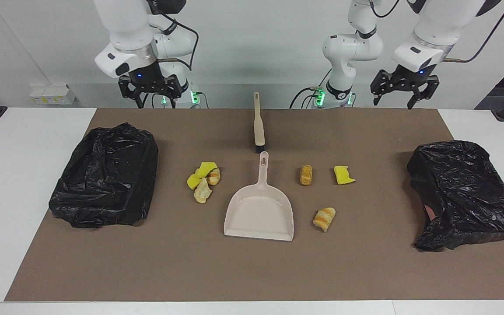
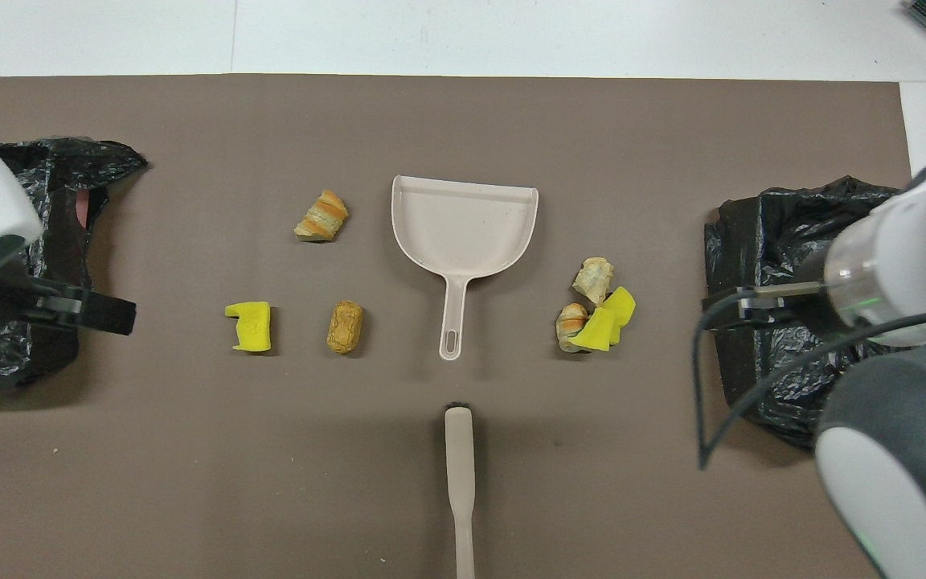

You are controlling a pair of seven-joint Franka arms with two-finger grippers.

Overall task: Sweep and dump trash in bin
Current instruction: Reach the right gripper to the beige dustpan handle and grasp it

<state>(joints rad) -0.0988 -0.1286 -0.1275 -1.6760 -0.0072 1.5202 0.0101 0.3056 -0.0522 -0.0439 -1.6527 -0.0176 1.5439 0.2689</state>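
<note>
The dustpan [image 2: 463, 221] spreads far wider than my fingers open, so my right gripper grabs its narrow handle [image 2: 452, 323] next.
The trash lies on the brown mat [image 1: 252, 271] on both sides of a beige dustpan [image 1: 258, 212] [image 2: 463, 221]. A cluster of yellow sponge chunks and pastries [image 1: 203, 179] [image 2: 596, 310] lies toward the right arm's end. A brown bread piece [image 1: 306, 175] [image 2: 345, 326], a yellow sponge chunk [image 1: 344, 175] [image 2: 250, 326] and a striped croissant [image 1: 324, 218] [image 2: 322, 217] lie toward the left arm's end. A beige hand brush [image 1: 258, 124] [image 2: 459, 474] lies nearer to the robots than the dustpan, in line with its handle. My right gripper [image 1: 149, 94] and left gripper [image 1: 398, 98] hang open and empty high above the mat, each near its own end.
A bin lined with a black bag [image 1: 107, 175] [image 2: 801, 265] stands at the right arm's end of the mat. A second black-bagged bin [image 1: 462, 192] [image 2: 37, 209] stands at the left arm's end. White table [image 1: 15, 183] borders the mat.
</note>
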